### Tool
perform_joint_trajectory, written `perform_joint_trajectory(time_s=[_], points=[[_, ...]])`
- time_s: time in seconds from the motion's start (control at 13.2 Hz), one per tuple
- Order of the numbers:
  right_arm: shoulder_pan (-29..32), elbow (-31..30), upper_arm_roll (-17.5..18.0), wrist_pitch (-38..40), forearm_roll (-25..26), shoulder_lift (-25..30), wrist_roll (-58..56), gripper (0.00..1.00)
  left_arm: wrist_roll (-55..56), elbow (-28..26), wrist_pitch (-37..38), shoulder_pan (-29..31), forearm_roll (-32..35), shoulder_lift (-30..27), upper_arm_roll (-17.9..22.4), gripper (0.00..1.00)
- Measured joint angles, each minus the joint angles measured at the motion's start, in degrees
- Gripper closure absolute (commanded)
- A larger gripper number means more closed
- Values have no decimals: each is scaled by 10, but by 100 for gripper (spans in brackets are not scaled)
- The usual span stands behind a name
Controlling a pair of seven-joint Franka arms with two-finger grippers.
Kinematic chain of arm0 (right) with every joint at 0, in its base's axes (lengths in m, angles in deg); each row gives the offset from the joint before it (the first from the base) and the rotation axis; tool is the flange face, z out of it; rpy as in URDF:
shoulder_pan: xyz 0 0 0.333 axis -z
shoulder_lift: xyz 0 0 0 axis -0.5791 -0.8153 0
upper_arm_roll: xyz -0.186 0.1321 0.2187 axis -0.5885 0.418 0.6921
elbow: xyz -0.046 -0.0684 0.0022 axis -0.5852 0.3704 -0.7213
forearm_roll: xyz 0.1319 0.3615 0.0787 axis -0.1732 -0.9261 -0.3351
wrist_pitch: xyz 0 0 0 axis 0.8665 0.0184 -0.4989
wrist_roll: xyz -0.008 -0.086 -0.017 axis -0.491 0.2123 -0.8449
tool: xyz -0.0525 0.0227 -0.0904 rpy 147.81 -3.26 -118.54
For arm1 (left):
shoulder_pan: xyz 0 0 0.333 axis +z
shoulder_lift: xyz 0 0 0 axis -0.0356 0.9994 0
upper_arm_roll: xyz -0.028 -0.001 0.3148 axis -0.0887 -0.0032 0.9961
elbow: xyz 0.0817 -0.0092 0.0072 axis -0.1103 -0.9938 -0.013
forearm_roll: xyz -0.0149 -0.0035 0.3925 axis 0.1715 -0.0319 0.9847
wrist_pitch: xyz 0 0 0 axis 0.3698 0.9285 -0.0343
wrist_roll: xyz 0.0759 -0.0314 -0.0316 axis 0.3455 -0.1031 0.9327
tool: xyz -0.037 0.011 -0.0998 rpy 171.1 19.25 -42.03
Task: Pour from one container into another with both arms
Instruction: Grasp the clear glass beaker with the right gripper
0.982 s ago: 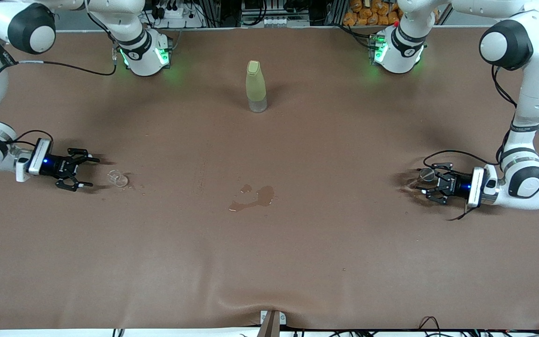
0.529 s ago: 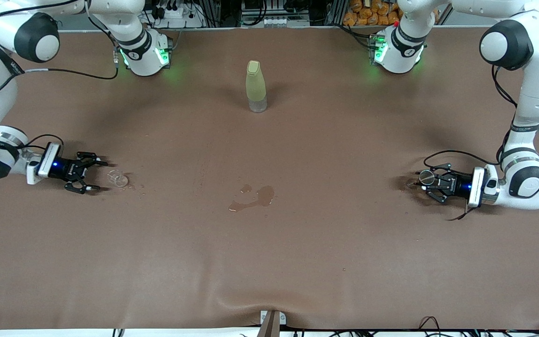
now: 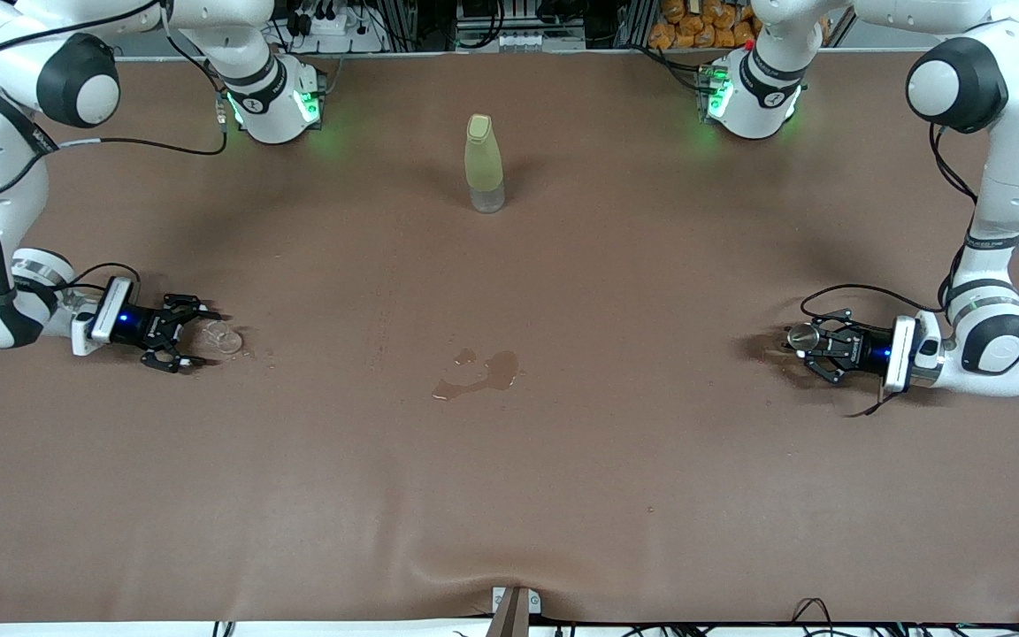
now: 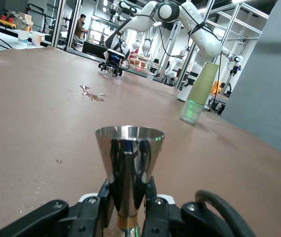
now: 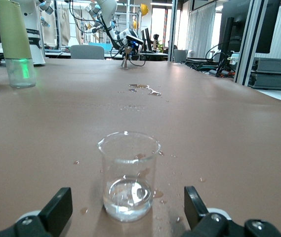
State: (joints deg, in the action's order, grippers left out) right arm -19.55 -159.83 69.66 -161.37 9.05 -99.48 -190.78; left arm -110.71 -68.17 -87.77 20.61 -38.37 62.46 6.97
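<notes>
My right gripper is going to grab the small clear glass beaker by its side (image 5: 128, 185). Both arms can then pour between the containers.
A small clear glass beaker (image 3: 226, 336) with a little water stands on the brown table toward the right arm's end. My right gripper (image 3: 198, 339) is low at the table, open, its tips on either side of the beaker (image 5: 129, 175) without touching it. In the right wrist view the gripper (image 5: 127, 201) shows wide-spread fingers (image 5: 59, 207). Toward the left arm's end, my left gripper (image 3: 803, 341) is shut on a shiny metal jigger (image 3: 800, 335). The jigger (image 4: 129, 158) stands upright, and the left gripper (image 4: 129, 200) clamps its narrow waist.
A pale green bottle (image 3: 484, 163) with a clear base stands mid-table, nearer the robot bases. A water puddle (image 3: 485, 372) lies in the middle of the table. Small drops dot the cloth around the beaker. The cloth bulges at the table's front edge (image 3: 509, 584).
My right gripper has slid toward the beaker until its open fingers flank it. My left gripper has shut on the jigger and stayed in place.
</notes>
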Motion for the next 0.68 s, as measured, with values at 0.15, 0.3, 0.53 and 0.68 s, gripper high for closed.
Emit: perform_joint_trajectory(time_s=[0.15,0.3,0.53,0.68], points=[[0,0,7,0,-8,-1,-4,0,0,1,0,-1,-16,0,0,100],[0,1,14,-1,-15,-4,-5,0,11,3,0,-3,-26,0,0,100],[0,3,25,-3,-25,-10,-9,0,34,7,0,-9,-57,0,-3,100],[0,4,30,-8,-26,-11,-9,0,39,7,-2,-26,-89,0,-4,100]])
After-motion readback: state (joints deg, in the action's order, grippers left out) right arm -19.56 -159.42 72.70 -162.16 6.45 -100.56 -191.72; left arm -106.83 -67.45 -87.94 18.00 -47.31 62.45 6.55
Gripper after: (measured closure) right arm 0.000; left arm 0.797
